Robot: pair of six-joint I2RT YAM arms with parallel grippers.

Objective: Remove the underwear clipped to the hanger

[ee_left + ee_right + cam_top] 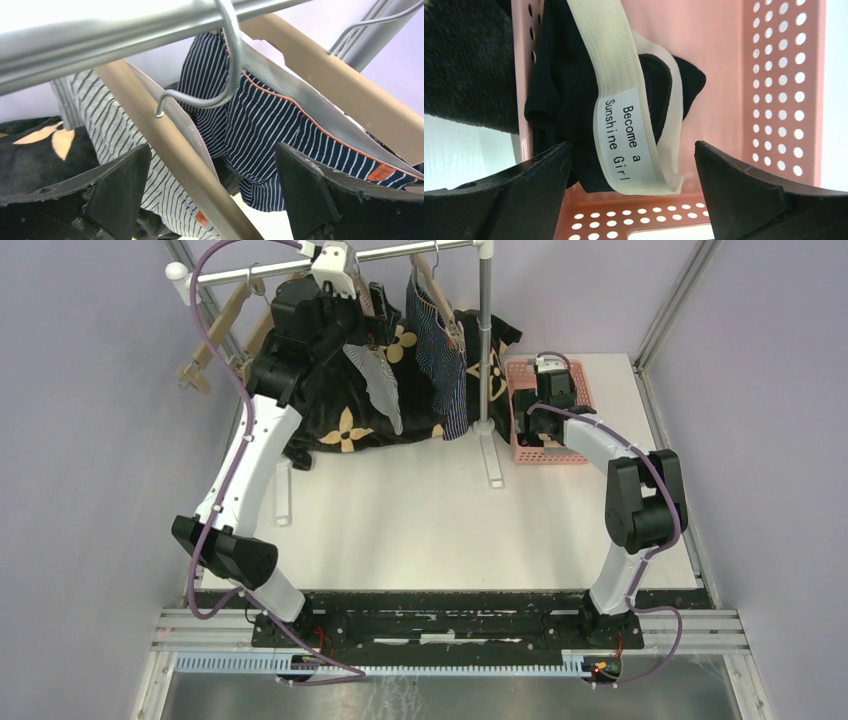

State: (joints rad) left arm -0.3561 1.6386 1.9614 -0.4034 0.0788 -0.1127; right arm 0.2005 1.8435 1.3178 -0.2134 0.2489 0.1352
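Observation:
My left gripper grabs the tan hanger bar across its near arm next, leaving the hook free, to remove the grey-white briefs.
The grey-white striped briefs and the navy striped briefs hang from wooden hangers on the metal rail. My left gripper is up at the rail, open. In the left wrist view its jaws stand either side of the tan hanger bar, with the grey-white briefs to the left and the navy briefs to the right. My right gripper is open over the pink basket. The black briefs with a cream waistband lie in the basket, below the gripper.
The big black cloth with tan flowers lies on the table behind the briefs. Empty wooden hangers hang at the rail's left end. The rack post and its feet stand mid-table.

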